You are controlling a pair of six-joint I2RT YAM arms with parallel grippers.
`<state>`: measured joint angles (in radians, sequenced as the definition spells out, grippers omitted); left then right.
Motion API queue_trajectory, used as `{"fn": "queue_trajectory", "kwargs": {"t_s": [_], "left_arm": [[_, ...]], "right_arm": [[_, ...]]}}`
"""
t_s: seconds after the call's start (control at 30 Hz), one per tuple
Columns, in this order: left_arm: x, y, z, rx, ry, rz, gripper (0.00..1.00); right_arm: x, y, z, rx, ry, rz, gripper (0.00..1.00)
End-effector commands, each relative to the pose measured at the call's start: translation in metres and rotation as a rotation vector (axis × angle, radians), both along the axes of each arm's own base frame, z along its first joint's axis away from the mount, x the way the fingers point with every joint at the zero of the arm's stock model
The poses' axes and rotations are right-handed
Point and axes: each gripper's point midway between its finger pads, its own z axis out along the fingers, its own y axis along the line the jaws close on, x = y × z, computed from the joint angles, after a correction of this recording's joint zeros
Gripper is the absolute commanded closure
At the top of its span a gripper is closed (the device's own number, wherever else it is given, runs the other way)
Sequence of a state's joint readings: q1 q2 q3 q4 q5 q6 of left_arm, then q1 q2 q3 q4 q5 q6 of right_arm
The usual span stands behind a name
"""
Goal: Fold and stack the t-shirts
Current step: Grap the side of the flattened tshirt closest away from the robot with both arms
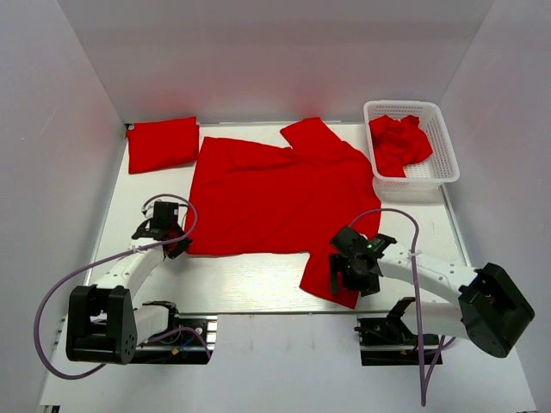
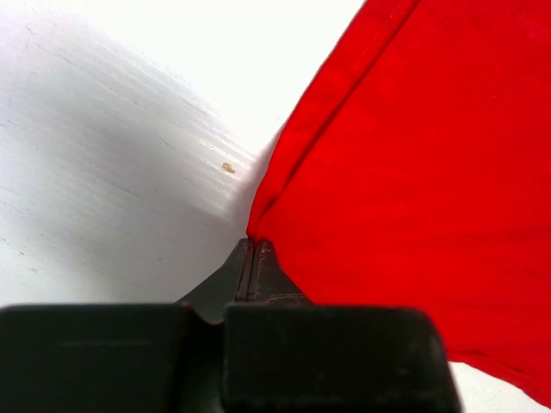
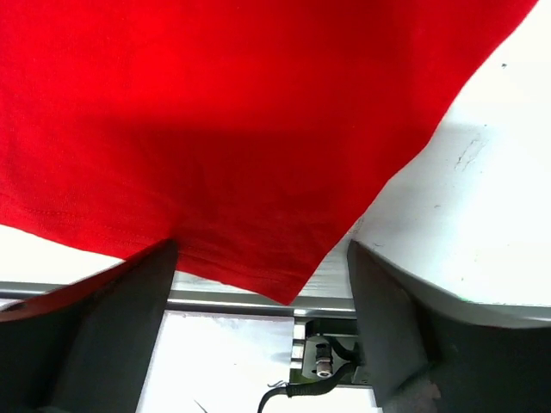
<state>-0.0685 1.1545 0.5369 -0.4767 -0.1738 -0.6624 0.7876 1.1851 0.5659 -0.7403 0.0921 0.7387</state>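
I should close my right gripper on the sleeve's tip (image 1: 349, 297) (image 3: 272, 265) now. Its fingers meet their shadows at the height of the cloth.
A red t-shirt (image 1: 275, 194) lies spread flat mid-table, one sleeve toward the back and one sleeve (image 1: 331, 275) toward the front. My left gripper (image 1: 176, 243) is at its near left corner. In the left wrist view the left gripper (image 2: 254, 247) is shut, pinching that corner of the cloth (image 2: 405, 172). My right gripper (image 1: 349, 271) is over the near sleeve. In the right wrist view the right gripper (image 3: 258, 258) is open, its fingers (image 3: 120, 335) wide apart on either side of the sleeve's tip (image 3: 258, 172). A folded red t-shirt (image 1: 162, 143) lies at the back left.
A white lattice basket (image 1: 448, 146) at the back right holds a crumpled red t-shirt (image 1: 399, 142). The table's front edge with its metal rail (image 3: 232, 301) is just below the right gripper. White walls enclose the table on three sides.
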Motion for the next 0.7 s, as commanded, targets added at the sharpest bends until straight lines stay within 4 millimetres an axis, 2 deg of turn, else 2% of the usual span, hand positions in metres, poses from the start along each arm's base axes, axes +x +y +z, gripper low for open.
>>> {"fn": "queue_trajectory", "kwargs": {"t_s": [0.0,0.03,0.07,0.1,0.13,0.17,0.23,0.27,0.33,0.43,0.47,0.57,0.67], "left_arm": [[0.012,0.000,0.015,0.006,-0.056,-0.001,1.00],[0.012,0.000,0.015,0.011,-0.055,-0.008,1.00],[0.012,0.000,0.015,0.011,-0.055,-0.008,1.00],[0.012,0.000,0.015,0.011,-0.055,-0.008,1.00],[0.014,0.000,0.016,0.011,-0.064,-0.008,1.00],[0.014,-0.001,0.016,0.003,-0.063,-0.013,1.00],[0.011,-0.004,0.013,-0.008,-0.053,-0.020,1.00],[0.011,-0.006,0.013,-0.020,-0.053,-0.028,1.00],[0.006,-0.009,0.011,-0.037,-0.030,-0.027,1.00],[-0.009,-0.010,0.003,-0.045,0.027,-0.033,1.00],[-0.011,-0.010,0.004,-0.052,0.031,-0.021,1.00],[-0.020,-0.010,0.009,-0.056,0.045,-0.012,1.00],[-0.022,-0.008,0.016,-0.050,0.035,0.002,1.00]], "right_arm": [[0.000,0.008,-0.009,0.013,0.002,-0.045,0.22],[-0.002,0.008,-0.008,0.017,0.010,-0.051,0.30],[-0.004,0.011,-0.008,0.030,0.021,-0.081,0.42],[-0.005,0.012,-0.005,0.047,0.010,-0.093,0.80],[-0.009,0.007,-0.004,0.030,0.022,-0.109,0.91],[-0.012,0.007,-0.003,0.037,0.032,-0.141,0.98],[-0.020,0.004,0.005,0.060,0.039,-0.158,1.00],[-0.023,0.009,0.012,0.098,0.053,-0.187,1.00],[-0.032,0.003,0.020,0.100,0.070,-0.215,1.00],[-0.044,0.006,0.034,0.140,0.113,-0.242,1.00],[-0.050,0.002,0.035,0.120,0.131,-0.244,1.00],[-0.053,0.001,0.045,0.123,0.140,-0.262,1.00],[-0.047,0.002,0.051,0.134,0.108,-0.263,1.00]]}}
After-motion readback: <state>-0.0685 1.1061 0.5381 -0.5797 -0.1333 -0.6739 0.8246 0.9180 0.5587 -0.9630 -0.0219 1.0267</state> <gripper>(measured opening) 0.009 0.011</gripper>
